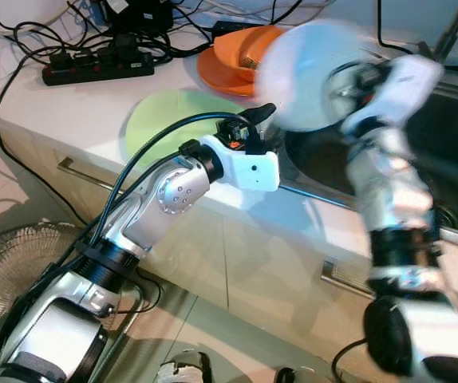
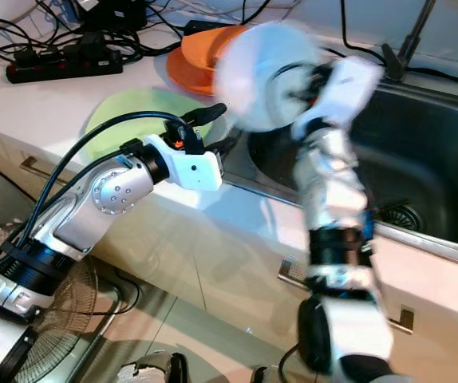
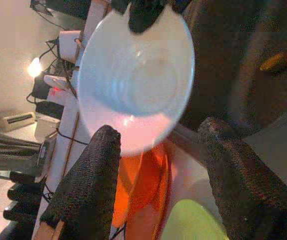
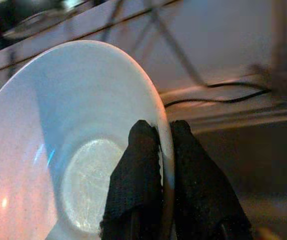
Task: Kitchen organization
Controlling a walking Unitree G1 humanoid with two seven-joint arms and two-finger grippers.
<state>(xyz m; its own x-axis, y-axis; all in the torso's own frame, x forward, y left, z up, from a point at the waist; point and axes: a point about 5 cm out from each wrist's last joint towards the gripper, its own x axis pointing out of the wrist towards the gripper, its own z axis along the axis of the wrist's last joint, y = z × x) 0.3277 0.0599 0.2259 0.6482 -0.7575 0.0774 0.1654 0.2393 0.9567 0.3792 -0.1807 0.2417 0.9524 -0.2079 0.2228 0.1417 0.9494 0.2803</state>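
The left gripper picks up the light green plate by its thin rim (image 1: 128, 130) (image 3: 186, 201) next. The light green plate's broad side spreads far wider than my fingers open.
My right gripper (image 4: 159, 145) is shut on the rim of a pale blue bowl (image 1: 309, 73), held tilted in the air above the counter beside the sink; arm and bowl are blurred by motion. The same pale blue bowl (image 3: 136, 82) faces my left wrist camera. My left gripper (image 3: 158, 165) is open, its fingers (image 1: 259, 114) hovering over the counter edge just below the bowl and apart from it. An orange plate (image 1: 229, 60) and a light green plate (image 1: 173, 120) lie on the counter behind the left gripper.
A steel sink (image 2: 420, 152) lies to the right, with a faucet base (image 2: 392, 56) at the back. A black power strip (image 1: 93, 70) and tangled cables sit at the counter's far left. Cabinet handles (image 1: 349, 283) run below. A floor fan (image 1: 5, 271) stands at lower left.
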